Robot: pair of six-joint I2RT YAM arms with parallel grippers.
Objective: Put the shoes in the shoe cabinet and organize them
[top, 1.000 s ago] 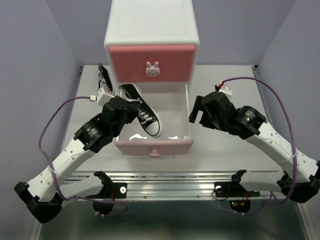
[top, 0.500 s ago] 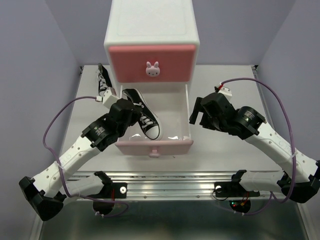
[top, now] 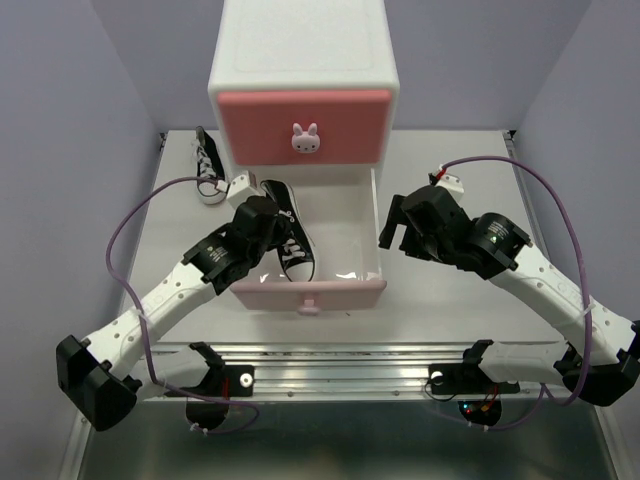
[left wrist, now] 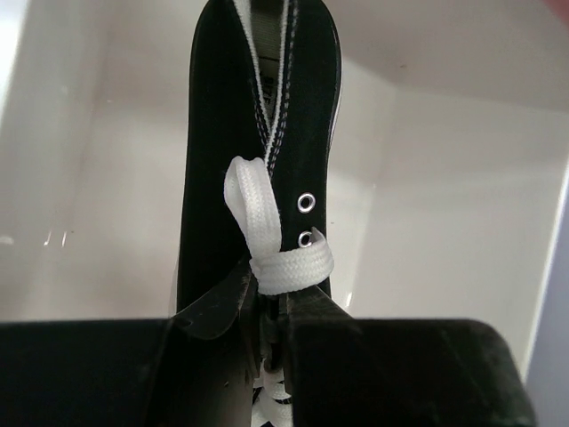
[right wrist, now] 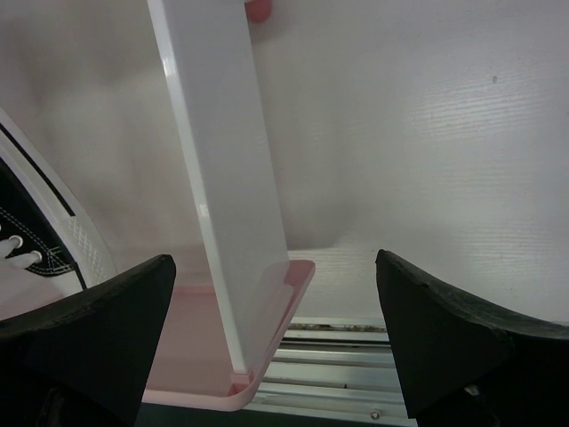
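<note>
The black shoe stays in my left gripper now; I should lower it about 8 cm and move it about 4 cm outward first, until it rests on the drawer bottom. It hangs slanted above it, away from the drawer's side, and would drop crooked if I let go now.
The shoe cabinet [top: 303, 60] stands at the back, its upper drawer closed and its paler lower drawer [top: 308, 293] pulled out. My left gripper [top: 268, 228] is shut on a black shoe [top: 292, 240] by the laces and holds it inside the drawer's left half, toe toward the drawer front. In the left wrist view the fingers [left wrist: 213, 311] pinch that black shoe [left wrist: 222, 133] over the white drawer floor [left wrist: 462, 205]. A second black shoe [top: 208, 166] lies on the table left of the cabinet. My right gripper [top: 393, 222] hangs open just outside the drawer's right wall [right wrist: 222, 178].
The bunny knob [top: 306, 139] marks the closed upper drawer. Purple cables loop from both arms over the table. A metal rail [top: 340, 365] runs along the near edge. The right wrist view catches the held shoe's side [right wrist: 40, 227] inside the drawer.
My left arm has carried the black shoe further into the open drawer and turned it lengthwise. The shoe on the table is now uncovered. The right arm has not moved.
</note>
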